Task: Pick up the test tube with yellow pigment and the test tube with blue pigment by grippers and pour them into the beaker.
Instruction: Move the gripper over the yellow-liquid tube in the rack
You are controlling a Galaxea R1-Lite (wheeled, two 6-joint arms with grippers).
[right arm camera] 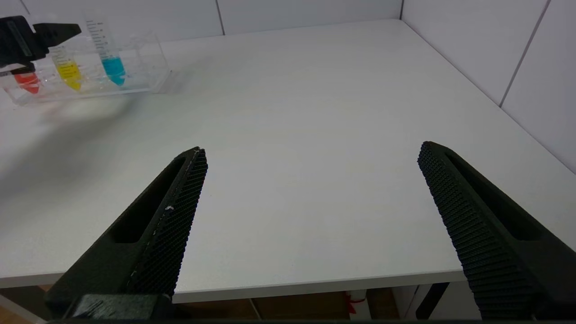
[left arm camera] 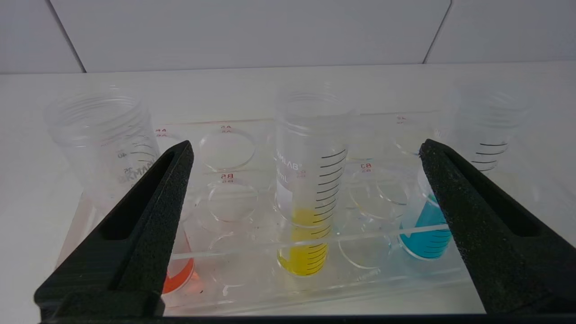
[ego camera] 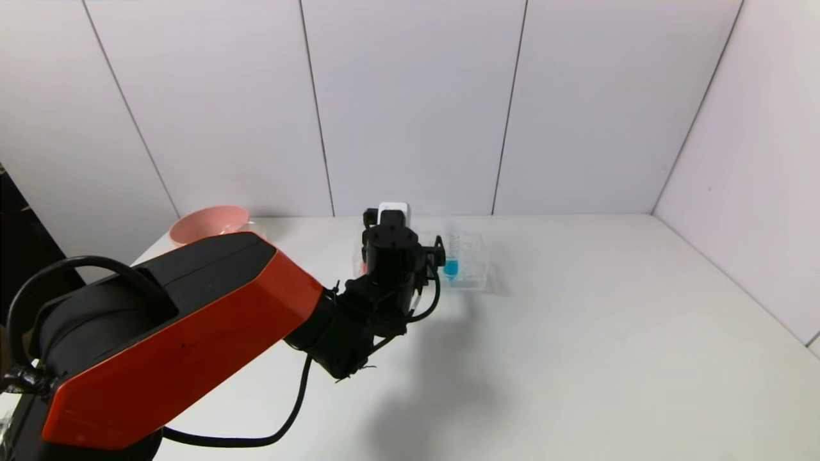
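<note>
The fingers of my left gripper stop short, so it isn't time to close yet. They need to move about 4 cm forward toward the yellow tube's upper part (left arm camera: 312, 135) above the clear rack (left arm camera: 252, 288) and about 3 cm down first, and then close on the tube.
My left gripper (left arm camera: 306, 145) is open, its fingers wide apart just in front of the clear tube rack (left arm camera: 252, 288). The test tube with yellow pigment (left arm camera: 306, 225) stands upright in the rack, centred between the fingers and untouched. The test tube with blue pigment (left arm camera: 425, 240) stands in the rack partly behind one finger; it also shows in the head view (ego camera: 451, 266). My right gripper (right arm camera: 312, 149) is open and empty over the table's near edge, far from the rack (right arm camera: 148, 74). I see no beaker.
A tube with red-orange liquid (left arm camera: 180, 274) stands in the rack behind the other finger. A pink bowl (ego camera: 208, 224) sits at the table's back left. The left arm's wrist (ego camera: 391, 250) hides most of the rack in the head view. White walls close the back and right.
</note>
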